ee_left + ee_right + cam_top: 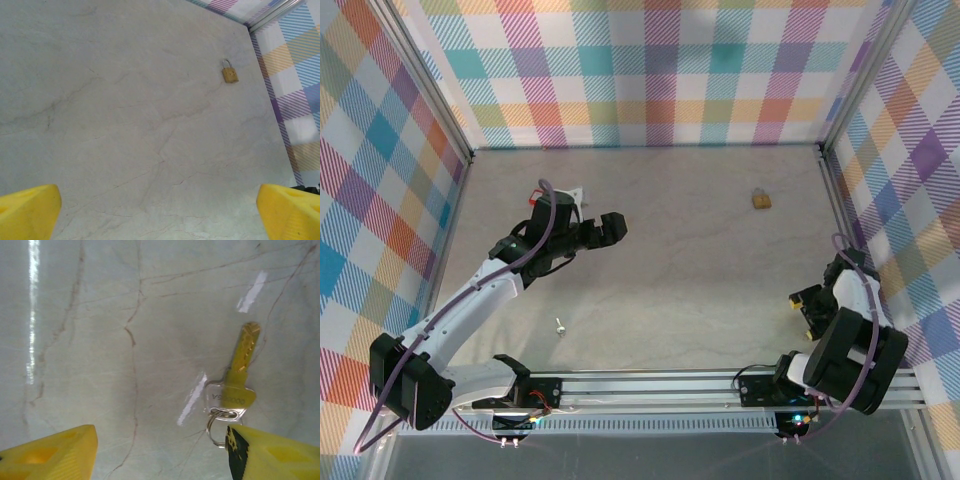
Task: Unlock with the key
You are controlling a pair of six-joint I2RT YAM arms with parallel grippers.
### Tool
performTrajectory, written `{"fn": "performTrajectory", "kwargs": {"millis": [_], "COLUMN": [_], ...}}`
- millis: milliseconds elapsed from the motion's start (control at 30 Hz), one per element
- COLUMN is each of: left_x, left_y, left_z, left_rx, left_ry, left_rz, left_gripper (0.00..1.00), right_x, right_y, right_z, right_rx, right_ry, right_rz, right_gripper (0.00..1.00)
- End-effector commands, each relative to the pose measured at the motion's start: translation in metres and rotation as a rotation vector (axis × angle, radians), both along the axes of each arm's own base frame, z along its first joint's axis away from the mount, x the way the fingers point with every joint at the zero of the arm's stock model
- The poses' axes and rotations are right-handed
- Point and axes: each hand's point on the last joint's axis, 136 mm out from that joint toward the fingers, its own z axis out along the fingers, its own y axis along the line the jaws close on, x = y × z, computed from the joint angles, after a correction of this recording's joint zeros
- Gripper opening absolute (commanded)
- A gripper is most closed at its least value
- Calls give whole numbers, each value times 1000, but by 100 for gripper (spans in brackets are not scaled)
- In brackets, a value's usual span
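My right gripper grabs the brass key (240, 371) by its ring end (229, 401) next, since the key's blade stays free to unlock the padlock.
A brass key (240, 371) on a small steel ring (218, 426) lies flat on the marble table, blade pointing away. My right gripper (160, 456) hovers just over it, open and holding nothing. The ring rests right beside the right-hand finger (272, 455). From above, the right gripper (803, 301) sits low at the table's right side, near the arm's base. A small brass padlock (761, 200) lies far right of centre, shackle shut; it also shows as the padlock (229, 74) ahead of my left gripper (160, 215). That left gripper (611, 228) stands open mid-table, well short of it.
A small silvery metal piece (560, 325) lies on the table near the left arm. Plaid walls (650, 70) close in the back and both sides. An aluminium rail (650, 385) runs along the near edge.
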Motion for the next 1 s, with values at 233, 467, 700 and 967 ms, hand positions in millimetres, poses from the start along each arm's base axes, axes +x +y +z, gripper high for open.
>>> {"fn": "performTrajectory", "kwargs": {"millis": [233, 467, 700, 967], "left_x": [5, 6, 4, 5], "left_y": [17, 23, 29, 30], "left_z": [16, 11, 8, 11], "left_rx": [-76, -87, -100, -103], "left_ry": [7, 25, 33, 34], "left_rz": [6, 8, 22, 25], "left_gripper": [100, 100, 100, 100], "right_x": [-21, -25, -27, -19], "right_y": [-9, -13, -17, -8], "right_z": [0, -2, -7, -24], "right_rx": [-60, -77, -89, -44], "right_ry": [160, 202, 247, 206], "right_rz": [-53, -62, -69, -76], "right_gripper": [70, 70, 70, 65]}}
